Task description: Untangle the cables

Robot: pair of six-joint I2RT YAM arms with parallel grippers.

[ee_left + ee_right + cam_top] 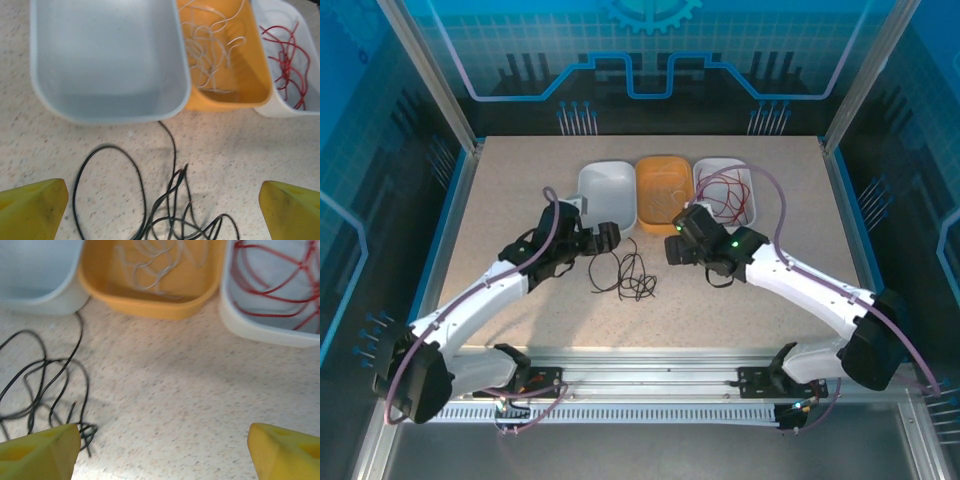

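Note:
I need to grab the black cable next with my left gripper by the wide loop [606, 253] [108, 146] that stands clear of the tangle, so that I can pull that single cable free.
A tangle of thin black cables [628, 274] lies on the speckled table in front of three bins. My left gripper [608, 238] hovers open just left of and above the tangle; in the left wrist view the black cables [177, 180] loop between its wide-apart yellow fingertips [37, 202]. My right gripper [680, 240] is open to the right of the tangle, over bare table, and the black cables [86, 429] reach its left fingertip [45, 450]. Pale whitish cables [210, 50] lie in the orange bin [663, 205]. Red cables [280, 287] lie in the right white bin [748, 215].
The grey bin [608, 195] on the left holds nothing, and one black strand runs up to its front wall [105, 107]. The three bins stand side by side at the table's back middle. A metal rail runs along the near edge.

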